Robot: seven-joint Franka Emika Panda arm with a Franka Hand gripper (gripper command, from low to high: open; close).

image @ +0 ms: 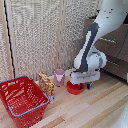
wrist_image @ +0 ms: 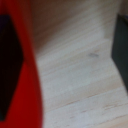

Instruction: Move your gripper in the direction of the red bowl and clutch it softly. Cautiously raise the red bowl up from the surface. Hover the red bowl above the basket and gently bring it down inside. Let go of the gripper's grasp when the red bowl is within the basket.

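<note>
The robot will next use its gripper to grab the red bowl by its rim (wrist_image: 32, 70), then carry the bowl over and into the red basket.
The red bowl (image: 74, 89) sits on the wooden floor just in front of the pink cup. My gripper (image: 84, 85) hangs low right beside and over the bowl's edge on the exterior view's right. In the wrist view the bowl's wall (wrist_image: 31, 75) is a blurred red band close to one dark finger (wrist_image: 7, 60), and the other finger (wrist_image: 121, 45) stands far off across bare wood. The gripper (wrist_image: 65, 55) is open and holds nothing. The red basket (image: 36, 95) with its blue-grey rim stands at the exterior view's lower left, apart from the bowl.
A pink cup (image: 59, 76) stands behind the bowl. A yellow-orange patterned object stands between the basket and the cup. A woven screen (image: 40, 35) backs the scene, and a dark wooden cabinet (image: 117, 50) is on the exterior view's right.
</note>
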